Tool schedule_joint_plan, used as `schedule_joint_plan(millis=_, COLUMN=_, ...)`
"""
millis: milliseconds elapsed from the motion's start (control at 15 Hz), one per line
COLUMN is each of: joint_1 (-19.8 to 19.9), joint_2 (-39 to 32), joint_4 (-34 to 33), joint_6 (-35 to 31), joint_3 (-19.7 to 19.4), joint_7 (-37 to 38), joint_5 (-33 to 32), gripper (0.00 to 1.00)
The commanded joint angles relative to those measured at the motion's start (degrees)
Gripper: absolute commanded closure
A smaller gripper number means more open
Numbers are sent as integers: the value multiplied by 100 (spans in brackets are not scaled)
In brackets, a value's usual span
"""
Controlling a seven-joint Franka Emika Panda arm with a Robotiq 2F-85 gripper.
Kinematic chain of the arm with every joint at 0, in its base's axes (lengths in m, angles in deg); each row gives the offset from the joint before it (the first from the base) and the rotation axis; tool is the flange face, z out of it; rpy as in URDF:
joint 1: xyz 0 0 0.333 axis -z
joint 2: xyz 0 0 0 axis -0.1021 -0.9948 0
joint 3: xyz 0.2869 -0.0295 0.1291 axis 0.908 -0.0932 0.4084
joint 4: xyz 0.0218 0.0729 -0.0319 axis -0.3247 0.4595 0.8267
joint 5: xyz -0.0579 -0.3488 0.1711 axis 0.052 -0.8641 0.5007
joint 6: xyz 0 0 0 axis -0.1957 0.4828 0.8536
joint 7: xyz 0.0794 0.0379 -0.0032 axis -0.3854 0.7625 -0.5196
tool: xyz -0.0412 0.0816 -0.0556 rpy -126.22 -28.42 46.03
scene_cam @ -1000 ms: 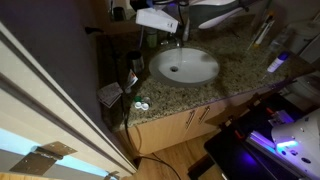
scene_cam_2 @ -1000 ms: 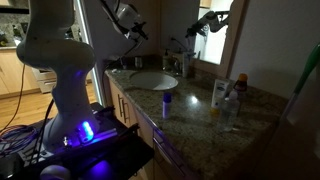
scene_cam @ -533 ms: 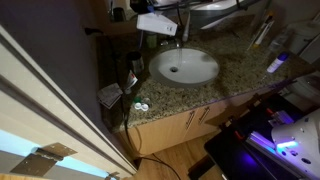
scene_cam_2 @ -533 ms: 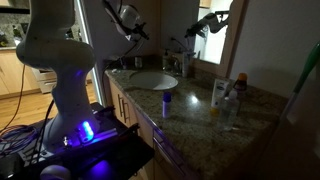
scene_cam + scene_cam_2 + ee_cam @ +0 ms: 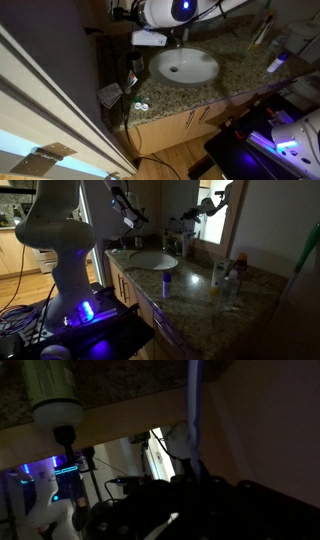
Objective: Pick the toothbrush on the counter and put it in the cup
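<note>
The toothbrush needs to stay in my gripper until I have lowered it about 7 cm and moved it about 3 cm back toward my base. It is high above the counter and would fall beside the cup-like container if I opened now.
The toothbrush shows in the wrist view as a thin pale stick rising from between the dark fingers of my gripper. The fingers are in shadow and seem closed on it. In both exterior views my gripper hangs in the air above the counter's end, beside the white sink basin. A dark cup-like container stands on the granite counter below the gripper. I cannot make out the toothbrush in the exterior views.
A small white-and-green twin round case and a white folded item lie near the counter's front corner. A faucet stands behind the basin. A blue-capped bottle and other bottles stand further along. A wall panel borders the counter's end.
My gripper has stayed near the counter's end and come lower. The objects on the counter have not moved.
</note>
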Motion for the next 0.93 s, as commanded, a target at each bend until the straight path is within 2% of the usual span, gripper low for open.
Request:
schedule_joint_plan(millis=0, joint_1=-17, joint_2=-252, joint_4=-156, joint_6=17, joint_3=-9, joint_7=504, joint_5=-770, gripper=98)
schedule_joint_plan(millis=200, joint_1=-9, joint_2=-258, joint_4=-58, joint_6=-1, joint_3=21, joint_7=842, joint_5=-1280, gripper=98)
schedule_joint_plan(millis=467, joint_1=7, joint_2=-138, joint_4=136, joint_6=-113, joint_3=37, joint_7=1043, joint_5=-1652, gripper=98)
schedule_joint_plan(millis=733, joint_1=52, joint_2=-98, joint_4=314, joint_6=-497, joint_3=-3, joint_7=752, joint_5=-1292, gripper=98)
schedule_joint_plan(millis=800, joint_1=56, joint_2=-83, joint_4=418, joint_6=-692, joint_3=-61, joint_7=468, joint_5=-898, gripper=69)
schedule_joint_plan(millis=867, joint_1=33, joint_2=-78, joint_4=504, joint_6=-830, joint_3=-116, joint_7=176, joint_5=-456, gripper=67)
